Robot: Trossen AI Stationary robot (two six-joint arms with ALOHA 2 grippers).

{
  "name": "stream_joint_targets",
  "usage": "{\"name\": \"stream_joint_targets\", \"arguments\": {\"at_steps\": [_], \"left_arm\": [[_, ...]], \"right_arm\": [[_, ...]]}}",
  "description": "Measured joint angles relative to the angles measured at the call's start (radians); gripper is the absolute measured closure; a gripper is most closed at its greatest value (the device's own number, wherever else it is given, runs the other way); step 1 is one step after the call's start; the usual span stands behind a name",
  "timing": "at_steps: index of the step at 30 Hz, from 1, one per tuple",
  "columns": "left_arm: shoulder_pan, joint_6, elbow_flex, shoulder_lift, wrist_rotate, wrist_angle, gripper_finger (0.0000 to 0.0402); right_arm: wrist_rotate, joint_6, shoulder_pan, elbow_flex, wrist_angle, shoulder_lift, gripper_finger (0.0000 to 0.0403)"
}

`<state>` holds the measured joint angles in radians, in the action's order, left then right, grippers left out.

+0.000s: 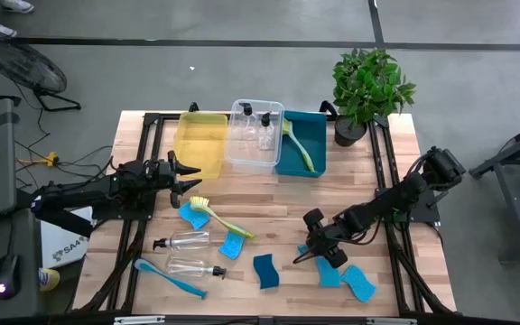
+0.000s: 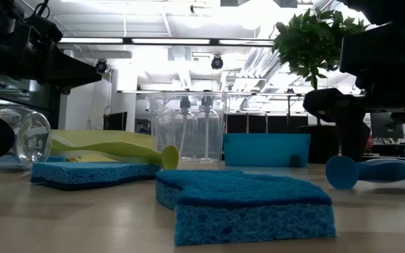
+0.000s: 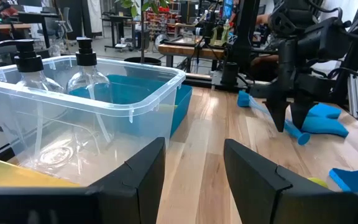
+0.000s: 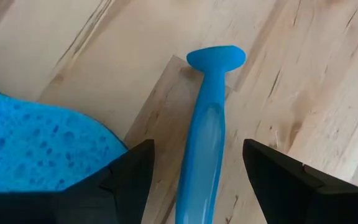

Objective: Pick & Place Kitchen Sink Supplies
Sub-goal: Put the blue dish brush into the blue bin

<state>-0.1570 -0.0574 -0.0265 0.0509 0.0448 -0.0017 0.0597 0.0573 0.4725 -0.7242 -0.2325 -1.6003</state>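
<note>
I need to pick up the blue dish brush by its flared-end handle [image 4: 207,124] with my right gripper next, to place it in the teal bin.
A blue dish brush [image 4: 205,130] lies flat on the wooden table, its flared handle end [image 4: 216,58] pointing away from my right gripper [image 4: 197,152]. That gripper is open, slants down over the brush [image 1: 302,251], and has one finger on each side of the handle without touching it. Blue sponges [image 1: 266,271] [image 1: 361,284] lie close by. My left gripper [image 1: 192,176] hovers open and level at the table's left, beside the bins, with nothing between its fingers [image 3: 145,174]. A yellow-green brush [image 1: 219,217], two clear bottles [image 1: 183,240] and a second blue brush [image 1: 170,278] lie on the table's near left part.
Along the far edge stand a yellow bin [image 1: 201,140], a clear bin [image 1: 242,155] with two pump bottles, and a teal bin [image 1: 310,135] holding a yellow-green brush. A potted plant [image 1: 368,86] stands at the far right corner. More sponges [image 1: 192,215] [image 1: 232,244] lie mid-table.
</note>
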Motion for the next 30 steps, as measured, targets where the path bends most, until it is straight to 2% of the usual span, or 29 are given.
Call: {"name": "stream_joint_targets", "arguments": {"at_steps": [6, 18, 30], "left_arm": [[0.0, 0.0, 0.0, 0.0, 0.0, 0.0, 0.0241], [0.0, 0.0, 0.0, 0.0, 0.0, 0.0, 0.0241], [0.0, 0.0, 0.0, 0.0, 0.0, 0.0, 0.0241]], "right_arm": [[0.029, -0.009, 0.0, -0.001, -0.077, 0.02, 0.0166], [0.067, -0.057, -0.001, 0.0, -0.456, 0.096, 0.0166], [0.073, -0.086, -0.002, 0.043, -0.478, 0.101, 0.0167]]}}
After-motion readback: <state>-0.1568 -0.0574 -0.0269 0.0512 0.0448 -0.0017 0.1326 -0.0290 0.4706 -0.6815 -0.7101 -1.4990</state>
